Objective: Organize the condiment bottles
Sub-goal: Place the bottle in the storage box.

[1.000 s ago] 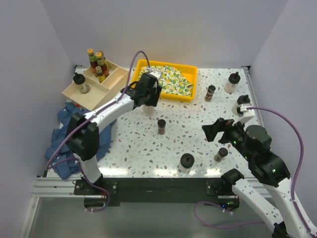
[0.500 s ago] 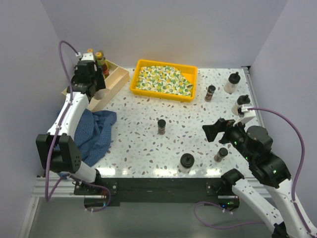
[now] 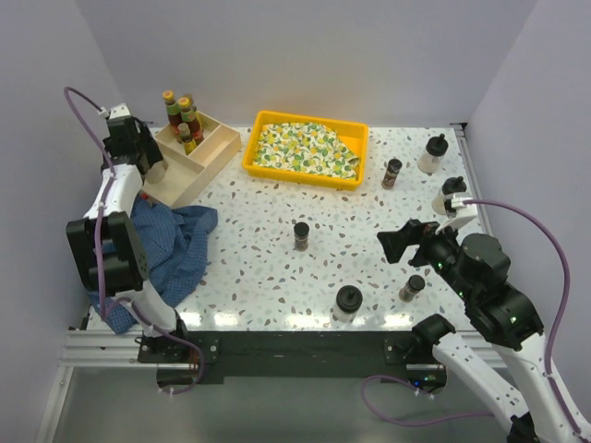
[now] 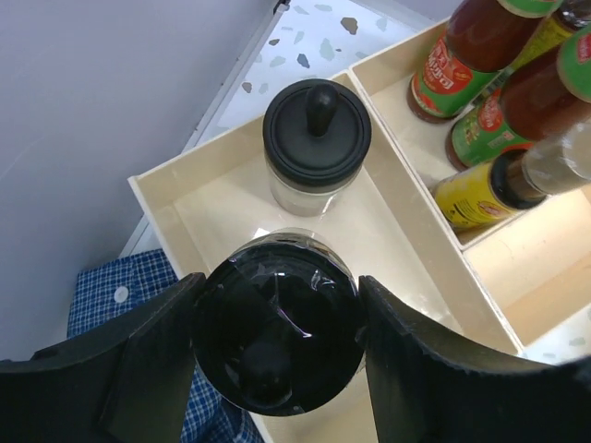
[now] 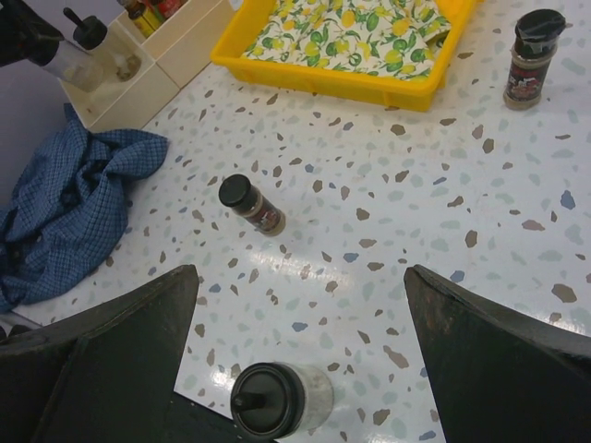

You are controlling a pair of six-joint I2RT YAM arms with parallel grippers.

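I should keep holding the bottle with my left gripper and first lower it about 5 cm and move it about 5 cm to the left, to the free corner of the compartment beside the second bottle. The bottle hangs above the compartment's bottom, so it would come down short if I let go now.
My left gripper (image 3: 140, 164) is shut on a clear squat bottle with a black knobbed cap (image 4: 277, 332) and holds it over the left compartment of the wooden box (image 4: 222, 198). A second squat bottle (image 4: 317, 138) stands in that compartment. Slim red and yellow sauce bottles (image 4: 480, 101) stand in the box's far compartment (image 3: 182, 115). My right gripper (image 3: 399, 242) is open and empty above the table. A squat bottle (image 5: 277, 399) and a brown spice jar (image 5: 251, 203) stand below it. Further spice jars (image 3: 412, 287) (image 3: 392, 173) and squat bottles (image 3: 432, 154) (image 3: 451, 194) stand at the right.
A yellow tray with a patterned cloth (image 3: 305, 148) stands at the back centre. A blue checked cloth (image 3: 171, 245) lies crumpled at the left, in front of the box. White walls close the left, back and right sides.
My left arm has swung from in front of the yellow tray to the far left, over the wooden box. The blue cloth lies where it lay before. The right arm has not moved.
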